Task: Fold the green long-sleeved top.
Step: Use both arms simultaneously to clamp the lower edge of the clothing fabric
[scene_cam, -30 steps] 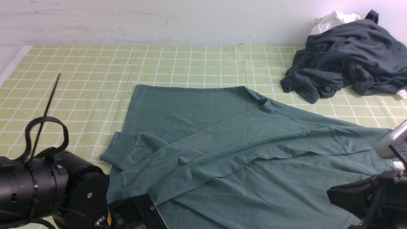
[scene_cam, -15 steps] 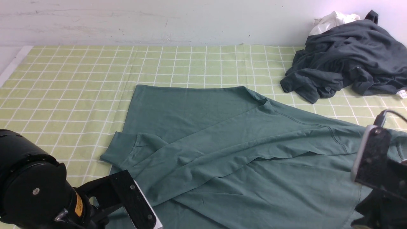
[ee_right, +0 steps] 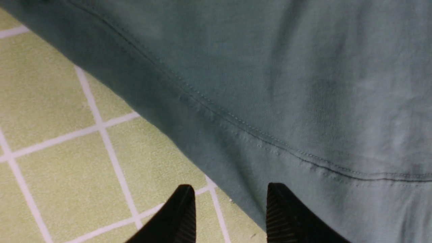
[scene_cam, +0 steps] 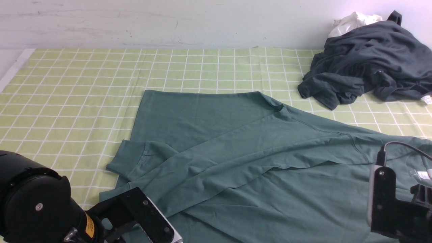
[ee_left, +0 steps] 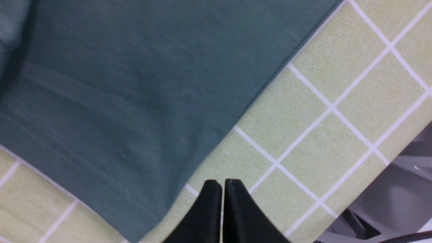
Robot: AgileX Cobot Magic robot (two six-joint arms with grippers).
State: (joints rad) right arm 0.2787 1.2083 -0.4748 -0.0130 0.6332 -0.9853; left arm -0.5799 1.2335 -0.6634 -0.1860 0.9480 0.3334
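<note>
The green long-sleeved top should be picked up next by its side edge [ee_right: 243, 188] nearest me with my right gripper. Then my right gripper should help fold the top's body [ee_right: 307, 89] over.
The green long-sleeved top [scene_cam: 236, 162] lies spread flat on the checked cloth, with both sleeves laid slantwise across its body and a cuff [scene_cam: 126, 162] at the left. Its small white label [scene_cam: 421, 174] shows by my right arm [scene_cam: 388, 202]. My left gripper [ee_left: 221, 184] is shut with nothing between its fingers. It hangs over the bare cloth just off the top's stitched hem corner [ee_left: 101, 162]. My right gripper [ee_right: 231, 190] is open and straddles the top's edge [ee_right: 216, 141], one finger over cloth and the other over green fabric.
A dark charcoal-grey garment [scene_cam: 368, 67] is heaped at the back right with a small white garment [scene_cam: 354, 20] behind it. The yellow-green checked cloth [scene_cam: 84, 84] ends at a pale wall at the back. The table's edge [ee_left: 405, 199] shows close to my left gripper.
My right gripper has gone from shut to open, and that arm has swung in over the top's right side. My left arm has turned and risen a little at the top's near-left corner.
</note>
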